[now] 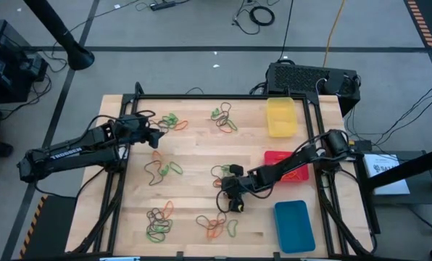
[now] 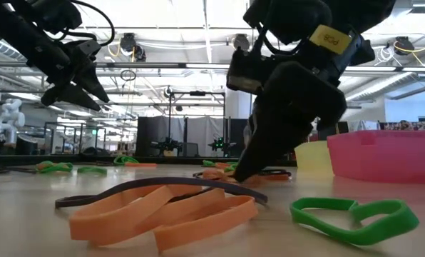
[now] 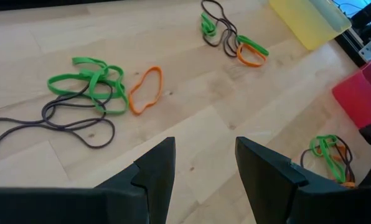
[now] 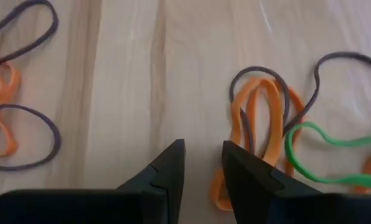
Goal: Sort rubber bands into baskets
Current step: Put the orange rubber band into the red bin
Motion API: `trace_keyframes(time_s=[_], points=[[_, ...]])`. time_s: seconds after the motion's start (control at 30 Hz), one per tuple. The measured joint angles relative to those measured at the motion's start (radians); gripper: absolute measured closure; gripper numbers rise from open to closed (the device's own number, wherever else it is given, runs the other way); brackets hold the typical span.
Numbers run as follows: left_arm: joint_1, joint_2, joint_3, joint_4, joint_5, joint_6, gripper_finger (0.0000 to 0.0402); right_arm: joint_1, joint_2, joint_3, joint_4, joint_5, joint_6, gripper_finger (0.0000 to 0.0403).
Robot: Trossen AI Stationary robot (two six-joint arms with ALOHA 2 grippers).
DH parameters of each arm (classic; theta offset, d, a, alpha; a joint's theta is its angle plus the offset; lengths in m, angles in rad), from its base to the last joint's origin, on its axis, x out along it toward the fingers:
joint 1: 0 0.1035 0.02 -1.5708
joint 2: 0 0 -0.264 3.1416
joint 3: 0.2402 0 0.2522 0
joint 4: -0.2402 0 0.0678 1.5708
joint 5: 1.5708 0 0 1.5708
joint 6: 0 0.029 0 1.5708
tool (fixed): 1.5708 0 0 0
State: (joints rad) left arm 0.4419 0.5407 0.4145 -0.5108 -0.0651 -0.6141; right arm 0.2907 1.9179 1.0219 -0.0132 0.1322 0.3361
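Observation:
My right gripper grabs the orange rubber band by its loop next, to sort orange bands into the red basket.
Rubber bands in orange, green and dark lie in loose clusters over the wooden table. My right gripper points steeply down, low over the wood, just beside the middle cluster. It is open, with bare wood in the gap. An orange band, a dark band and a green one lie right beside one finger. My left gripper hangs open above the table's left part, with nothing between its fingers. The yellow, red and blue baskets stand along the right side.
Other band clusters lie at the far left, far middle, left middle and near left. A black frame edges the table. A black box stands behind the yellow basket.

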Motion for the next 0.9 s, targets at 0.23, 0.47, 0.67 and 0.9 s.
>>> trace_keyframes(time_s=[0.23, 0.47, 0.67, 0.9], points=[[0.000, 0.000, 0.000, 0.000, -0.003, 0.001, 0.0226, 0.001, 0.000, 0.037, -0.001, -0.002, -0.007, 0.0301], [0.000, 0.000, 0.000, 0.000, -0.003, 0.001, 0.0226, 0.005, 0.000, 0.064, -0.040, 0.001, -0.006, 0.0301], [0.000, 0.000, 0.000, -0.002, -0.003, 0.001, 0.0226, 0.005, 0.000, 0.064, -0.167, 0.001, 0.049, 0.0301], [0.000, 0.000, 0.000, -0.004, -0.003, 0.001, 0.0226, 0.010, 0.000, 0.064, -0.193, -0.005, 0.101, 0.0319]])
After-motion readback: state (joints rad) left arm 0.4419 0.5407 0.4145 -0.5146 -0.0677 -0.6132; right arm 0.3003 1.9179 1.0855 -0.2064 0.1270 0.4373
